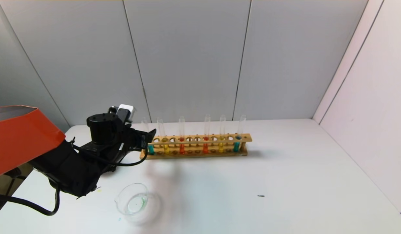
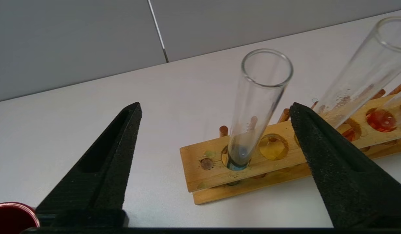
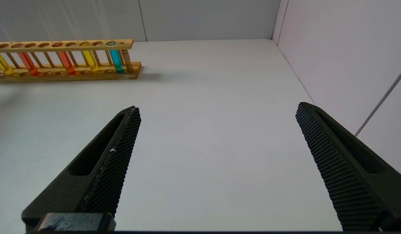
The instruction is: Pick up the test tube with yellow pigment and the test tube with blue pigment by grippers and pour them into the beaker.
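The rack's wooden bar hugs the blue tube low down. My left gripper needs to grab the tube by its clear upper part.
A wooden rack holds several tubes. From its left end stand a blue-pigment tube, a yellow-pigment tube, two orange-red tubes, a second yellow tube and a second blue tube. My left gripper is open at the rack's left end. In the left wrist view the end blue tube stands in its hole between the spread fingers, untouched. The beaker sits on the table in front, with a little greenish liquid. My right gripper is open and empty over bare table.
A dark red cup shows at the edge of the left wrist view. Another tube stands just behind one left finger. The right wrist view shows the rack's right end far off. A wall bounds the table's right.
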